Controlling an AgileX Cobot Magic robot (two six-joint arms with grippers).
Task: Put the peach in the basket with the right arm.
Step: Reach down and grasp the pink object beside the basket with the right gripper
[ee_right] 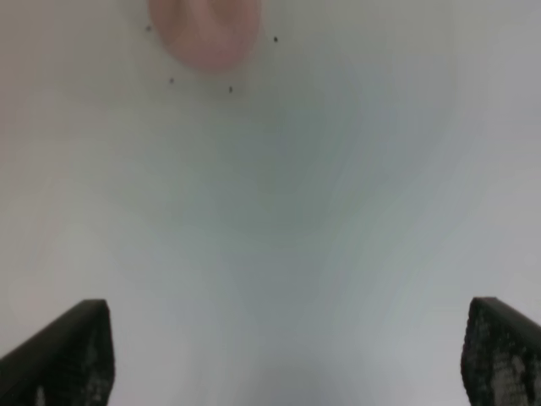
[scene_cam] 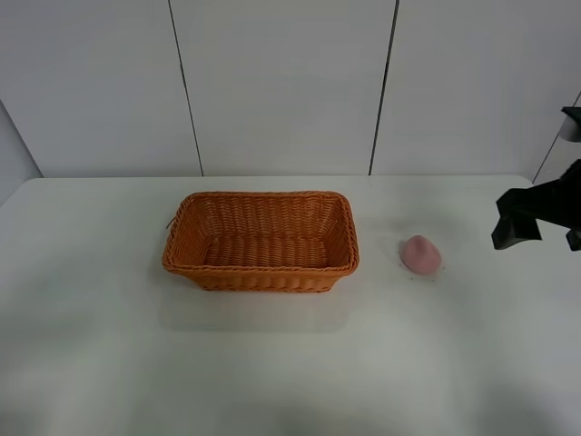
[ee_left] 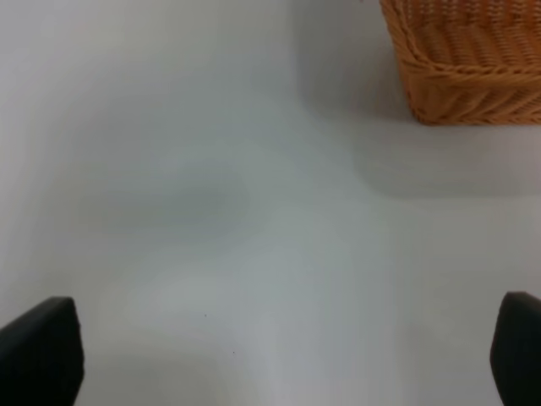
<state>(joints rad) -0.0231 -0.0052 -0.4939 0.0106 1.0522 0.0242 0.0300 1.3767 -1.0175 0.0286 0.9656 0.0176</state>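
My right gripper takes the peach (scene_cam: 421, 253) by its rounded sides next, to put it in the wicker basket (scene_cam: 263, 277).
The pink peach (scene_cam: 421, 253) lies on the white table, to the right of the orange-brown wicker basket (scene_cam: 263, 277), and nothing is holding it. My right gripper (scene_cam: 539, 232) hovers at the right edge of the table, to the right of the peach and apart from it. In the right wrist view its fingers stand wide apart around bare table (ee_right: 287, 355), with the peach (ee_right: 205, 30) ahead of them. The left gripper (ee_left: 279, 355) is open over bare table, and a corner of the basket (ee_left: 465, 59) shows beyond it. Inside, the basket holds nothing.
The white table (scene_cam: 272, 363) ends at a pale panelled wall (scene_cam: 281, 82) behind the basket. A few tiny dark specks (ee_right: 230, 89) dot the table around the peach.
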